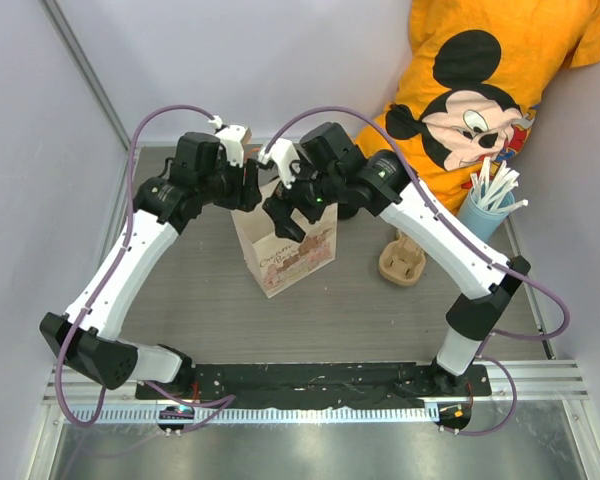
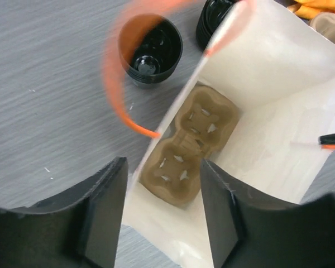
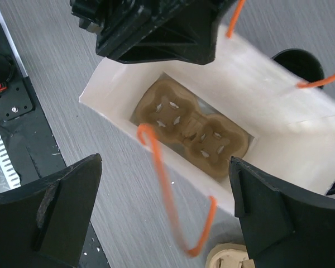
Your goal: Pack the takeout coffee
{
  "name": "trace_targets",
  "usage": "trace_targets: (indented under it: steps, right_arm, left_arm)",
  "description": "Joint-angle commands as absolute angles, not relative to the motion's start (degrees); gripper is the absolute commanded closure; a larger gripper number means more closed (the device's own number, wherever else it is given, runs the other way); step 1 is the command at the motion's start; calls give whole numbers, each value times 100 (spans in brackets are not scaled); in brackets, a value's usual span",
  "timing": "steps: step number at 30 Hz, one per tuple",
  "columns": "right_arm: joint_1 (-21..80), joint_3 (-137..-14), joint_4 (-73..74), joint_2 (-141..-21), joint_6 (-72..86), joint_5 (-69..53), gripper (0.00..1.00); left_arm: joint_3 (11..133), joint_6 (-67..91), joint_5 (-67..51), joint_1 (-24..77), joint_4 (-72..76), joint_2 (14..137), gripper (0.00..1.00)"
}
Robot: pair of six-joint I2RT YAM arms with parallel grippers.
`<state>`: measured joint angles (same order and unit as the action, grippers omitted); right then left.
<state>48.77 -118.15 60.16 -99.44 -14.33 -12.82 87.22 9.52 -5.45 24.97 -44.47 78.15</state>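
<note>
My right gripper will next grab the paper bag by the orange handle on its printed side, so the bag can be moved to the left, out of the middle of the table.
The takeout coffee, a small black cup with no lid on and a dark inside, stands on the table just beyond the brown paper bag. A second black round thing sits beside it, cut off by the bag's edge. The bag stands open with a beige pulp carrier lying on its bottom. My left gripper hovers over the bag's near rim, open and empty. An orange handle shows blurred in front of it. My right gripper hangs wide open over the opposite rim and its orange handle.
Another pulp carrier lies on the table right of the bag. A light blue cup of white straws stands at the far right. An orange Mickey Mouse shirt hangs at the back right. Walls close in both sides.
</note>
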Motion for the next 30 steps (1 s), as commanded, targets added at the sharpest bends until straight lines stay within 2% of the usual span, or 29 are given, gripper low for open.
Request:
trace_targets:
  steps: [1,5,21,24,30]
  right_arm:
    - [4659,-12199,5959,-9492,-1538,-1485,0]
    - [4544,-12287,5950,-9431,-1529,-1643,0]
    - [4377,-11962,5792,-9079,-1731,-1582,0]
    - [4377,-11533,5573,-8930,-1967,-1582,0]
    - [4342,-10486,4738,-8482,-2285,-1538,7]
  left_arm:
    - [9096,774,-396,2461,-4333,7567,38]
    - [9114,738,-439,2461,-4359,7506,33]
    - [9211,449,-888,2452,-4377,7488,28]
    - [9229,282,-879,2452,-4228,7480,28]
    - [9325,88,-931,2452,-3990,7629,30]
